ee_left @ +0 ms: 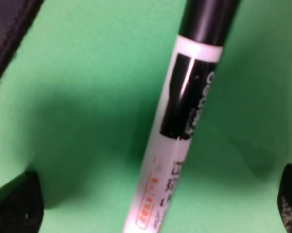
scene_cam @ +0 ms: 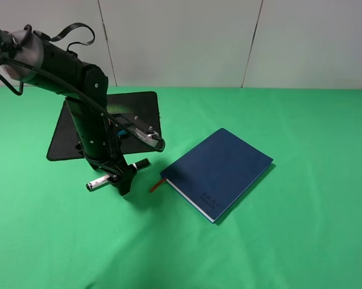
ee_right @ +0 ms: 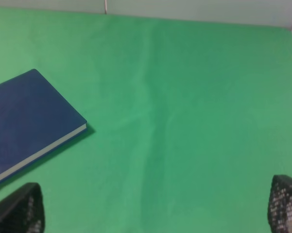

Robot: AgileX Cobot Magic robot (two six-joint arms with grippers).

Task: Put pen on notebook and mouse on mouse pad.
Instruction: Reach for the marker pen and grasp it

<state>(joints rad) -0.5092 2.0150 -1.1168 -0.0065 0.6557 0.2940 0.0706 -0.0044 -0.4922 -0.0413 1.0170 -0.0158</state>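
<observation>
My left gripper needs to close on the pen now, as both fingers reach the green cloth on either side of the pen's white body (scene_cam: 100, 182) (ee_left: 157, 189). Closing now would hold it.
The pen (scene_cam: 102, 180), white-barrelled with a black cap, lies on the green cloth left of the notebook (scene_cam: 218, 172). My left gripper (scene_cam: 118, 177) is lowered over it and open. In the left wrist view the pen (ee_left: 180, 116) runs between the two fingertips (ee_left: 15, 206), which stand well apart from it. The dark blue notebook lies flat near the middle, with its brown ribbon toward the pen. The black mouse pad (scene_cam: 141, 107) lies behind the left arm, partly covered by it. My right gripper (ee_right: 153, 208) is open above bare cloth, the notebook (ee_right: 24, 116) off to one side. The mouse is partly in view on the pad, behind the left arm.
Green cloth (scene_cam: 301, 229) covers the whole table, and a pale wall (scene_cam: 187, 42) stands behind it. The left arm (scene_cam: 78, 90) leans in from the upper left over the mouse pad. A corner of the mouse pad (ee_left: 7, 34) shows in the left wrist view.
</observation>
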